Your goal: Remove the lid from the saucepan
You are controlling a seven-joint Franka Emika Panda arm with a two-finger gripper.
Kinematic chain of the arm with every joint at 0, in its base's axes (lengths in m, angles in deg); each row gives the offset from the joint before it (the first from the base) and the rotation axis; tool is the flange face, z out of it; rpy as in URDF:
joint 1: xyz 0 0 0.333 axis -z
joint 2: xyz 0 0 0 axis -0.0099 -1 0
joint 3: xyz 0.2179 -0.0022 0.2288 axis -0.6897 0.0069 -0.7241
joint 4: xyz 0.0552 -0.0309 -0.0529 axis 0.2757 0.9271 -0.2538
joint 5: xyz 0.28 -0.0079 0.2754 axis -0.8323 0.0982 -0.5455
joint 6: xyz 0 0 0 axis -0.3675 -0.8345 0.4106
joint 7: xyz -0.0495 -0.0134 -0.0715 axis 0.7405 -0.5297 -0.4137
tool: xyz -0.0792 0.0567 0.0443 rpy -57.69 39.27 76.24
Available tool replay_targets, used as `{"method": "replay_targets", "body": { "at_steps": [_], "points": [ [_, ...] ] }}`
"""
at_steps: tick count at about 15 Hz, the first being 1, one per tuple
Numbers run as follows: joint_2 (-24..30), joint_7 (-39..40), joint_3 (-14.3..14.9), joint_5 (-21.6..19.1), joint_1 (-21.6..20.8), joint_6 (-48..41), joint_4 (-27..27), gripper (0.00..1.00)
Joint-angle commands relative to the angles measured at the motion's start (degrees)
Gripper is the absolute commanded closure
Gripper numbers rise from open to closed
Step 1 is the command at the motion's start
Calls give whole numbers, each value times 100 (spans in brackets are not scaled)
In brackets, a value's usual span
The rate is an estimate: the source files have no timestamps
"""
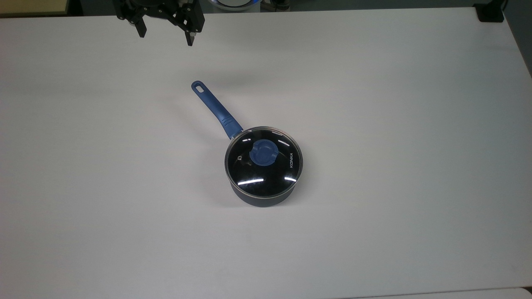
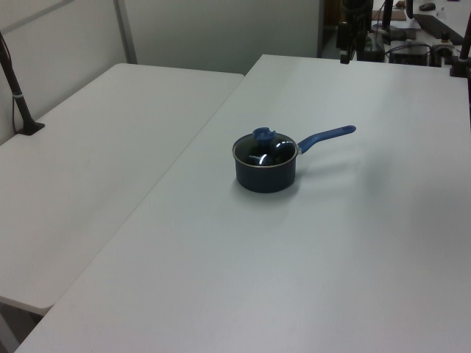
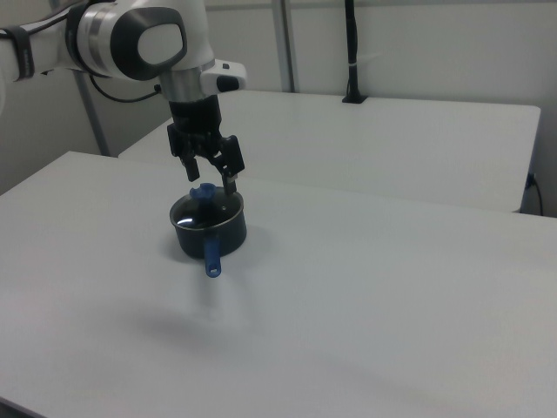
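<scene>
The glass lid (image 2: 266, 151) lies flat and wide across the saucepan. I should grab the lid next by its narrow blue knob (image 2: 263, 134).
The dark navy saucepan (image 1: 262, 200) stands near the middle of the white table (image 1: 395, 104). Its long blue handle (image 1: 216, 109) points toward the top view's upper left. The clear glass lid (image 1: 276, 168) sits flat on the saucepan, with its blue knob (image 1: 264, 152) at the centre. My gripper (image 1: 166, 36) hangs open and empty at the top view's upper edge, well beyond the handle's end. In the right view the gripper (image 3: 212, 175) hovers in the air with the saucepan (image 3: 213, 233) and lid knob (image 3: 205, 192) below it. The left view has the saucepan (image 2: 266, 175) at centre, lid on.
A second white table (image 2: 96, 147) adjoins the first on the left view's left, with a black clamped post (image 2: 22, 110) on it. A black block (image 1: 490, 12) sits at the table's corner in the top view's upper right. Bare tabletop surrounds the saucepan.
</scene>
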Motion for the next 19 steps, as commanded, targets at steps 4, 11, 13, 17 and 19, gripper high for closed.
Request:
{"method": "replay_targets", "body": {
  "at_steps": [4, 11, 13, 17, 19],
  "points": [
    [226, 28, 83, 58, -24, -258, 58, 0],
    [218, 89, 83, -12, -33, -179, 49, 0],
    [209, 115, 83, -13, -33, -179, 58, 0],
    [165, 212, 83, -21, -50, -135, 49, 0],
    [121, 212, 74, -21, -77, 13, 49, 0]
  ]
}}
